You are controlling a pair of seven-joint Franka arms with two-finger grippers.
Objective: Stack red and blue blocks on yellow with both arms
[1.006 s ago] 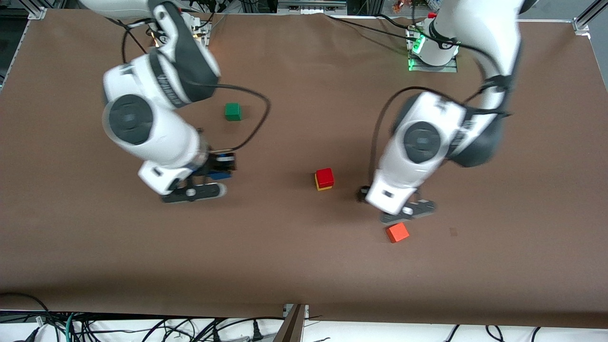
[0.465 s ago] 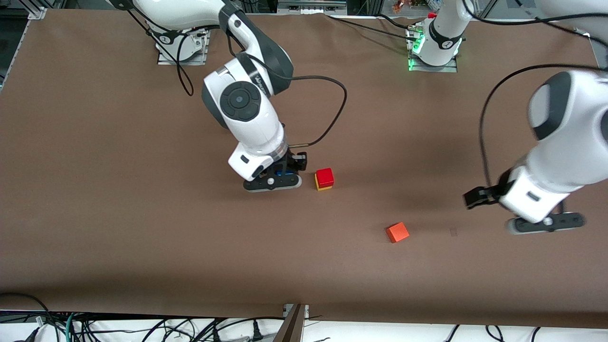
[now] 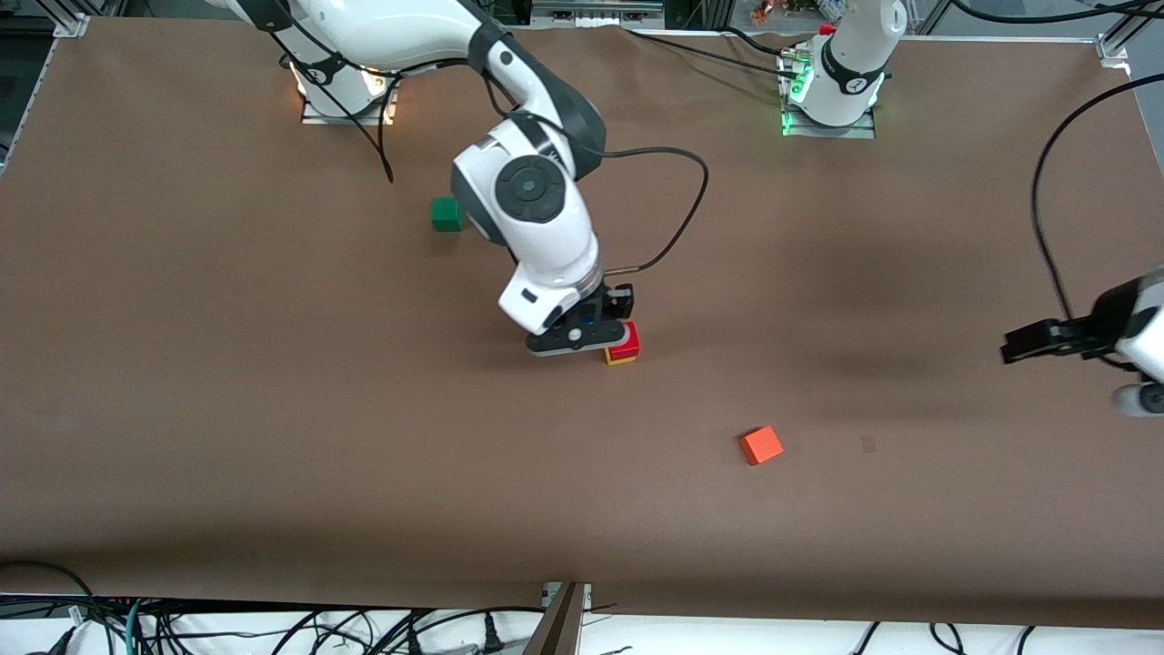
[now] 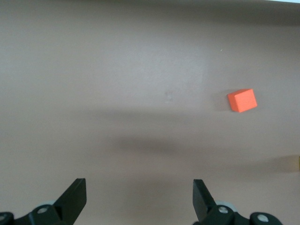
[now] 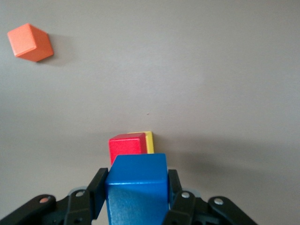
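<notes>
My right gripper should move the blue block [image 5: 137, 192] before it opens, because the block hangs short of the red block's top [image 5: 126, 138] in the right wrist view and would miss now.
The red block [image 3: 627, 337] sits on the yellow cube [image 3: 620, 360] near the table's middle. My right gripper [image 3: 582, 334] is shut on the blue block [image 3: 590, 319] and holds it in the air, partly over the red block. In the right wrist view the blue block [image 5: 137, 180] fills the gap in the right gripper [image 5: 136, 193], with the red block [image 5: 125, 145] and a strip of the yellow cube [image 5: 149, 141] just past it. My left gripper [image 3: 1146, 398] is open and empty over the left arm's end of the table. The left wrist view shows it [image 4: 139, 190] over bare table.
An orange cube [image 3: 760, 445] lies nearer the front camera than the stack, toward the left arm's end; it also shows in both wrist views [image 4: 242, 100] [image 5: 30, 42]. A green cube [image 3: 445, 214] lies near the right arm's base, beside its forearm.
The right arm has carried the blue block across to the red-on-yellow stack. The left arm has drawn away from the orange cube to its own end of the table.
</notes>
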